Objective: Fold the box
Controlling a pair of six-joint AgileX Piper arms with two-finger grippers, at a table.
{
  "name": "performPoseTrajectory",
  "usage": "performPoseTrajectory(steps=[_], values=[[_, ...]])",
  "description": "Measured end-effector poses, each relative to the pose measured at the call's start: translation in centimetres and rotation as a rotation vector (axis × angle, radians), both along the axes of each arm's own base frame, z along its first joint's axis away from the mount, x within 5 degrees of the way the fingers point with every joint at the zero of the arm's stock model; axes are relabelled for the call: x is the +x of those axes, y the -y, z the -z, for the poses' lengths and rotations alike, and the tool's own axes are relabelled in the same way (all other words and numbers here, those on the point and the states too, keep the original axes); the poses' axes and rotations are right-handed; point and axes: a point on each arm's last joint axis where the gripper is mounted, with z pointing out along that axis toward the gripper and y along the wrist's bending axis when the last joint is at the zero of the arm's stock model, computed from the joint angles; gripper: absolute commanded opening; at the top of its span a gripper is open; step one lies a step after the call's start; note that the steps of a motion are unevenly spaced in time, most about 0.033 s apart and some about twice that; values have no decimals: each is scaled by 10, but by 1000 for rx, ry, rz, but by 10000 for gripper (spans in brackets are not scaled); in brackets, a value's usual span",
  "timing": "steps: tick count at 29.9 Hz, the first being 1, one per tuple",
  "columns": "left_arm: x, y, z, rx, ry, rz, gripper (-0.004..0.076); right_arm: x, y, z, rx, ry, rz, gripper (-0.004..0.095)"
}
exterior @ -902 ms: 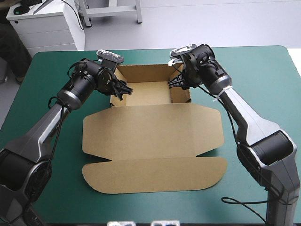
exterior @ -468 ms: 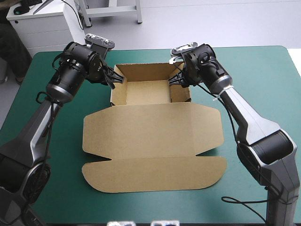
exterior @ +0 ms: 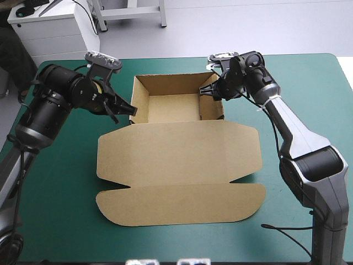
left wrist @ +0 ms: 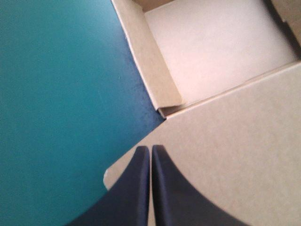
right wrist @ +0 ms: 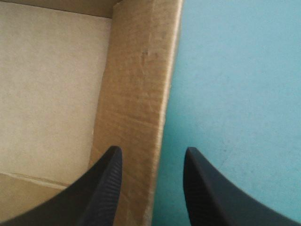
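I should next grab the box by its short side's top edge (exterior: pixel 222 112) with my right gripper, so the brown box can be moved over to the right side of the table.
The brown box (exterior: pixel 174 107) stands as an open tray with its walls raised near the far side of the table. Its lid (exterior: pixel 176 165) lies flat toward the near edge. My left gripper (exterior: pixel 131 110) hangs just outside the tray's left wall (left wrist: pixel 148 61), over the lid's left corner, with its black fingers (left wrist: pixel 141 188) shut on nothing. My right gripper (exterior: pixel 208 91) is open above the tray's right wall (right wrist: pixel 141 84). One of its fingers (right wrist: pixel 106 188) is over the tray's inside, the other over the teal-green cover; whether they touch the wall I cannot tell.
Teal-green cover (exterior: pixel 60 182) lies bare to the left, right and near side of the box. The lid's rounded front flap (exterior: pixel 182 205) reaches toward the near edge. A white cabinet (exterior: pixel 49 30) stands beyond the far left corner.
My left gripper has drawn back out of the tray, leftward past the left wall, and its fingers have shut. The right gripper has shifted slightly outward at the right wall.
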Motion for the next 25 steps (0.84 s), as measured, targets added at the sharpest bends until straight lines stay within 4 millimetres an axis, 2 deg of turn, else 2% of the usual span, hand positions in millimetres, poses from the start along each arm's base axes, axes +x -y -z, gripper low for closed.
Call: performPoseTrajectory(steps=[5, 8, 10, 14, 20, 25], values=[[-26, -14, 16, 44, -45, -4, -8, 6, -5, 14, 15, -17, -15, 386], [-45, -22, 29, 56, -81, -6, -8, 11, -5, 25, 11, -41, -15, 346], [-59, -28, 36, 61, -100, -7, -8, 14, -5, 33, 9, -60, -12, 274], [-86, -40, 47, 67, -116, -9, -8, 19, -4, 47, 6, -95, -6, -24], [-124, -58, 68, 39, -140, -69, -8, 20, -2, 46, 0, -94, 3, -19], [-157, -72, 82, 6, -113, -102, -8, 19, 6, 28, -31, -100, 10, -19]])
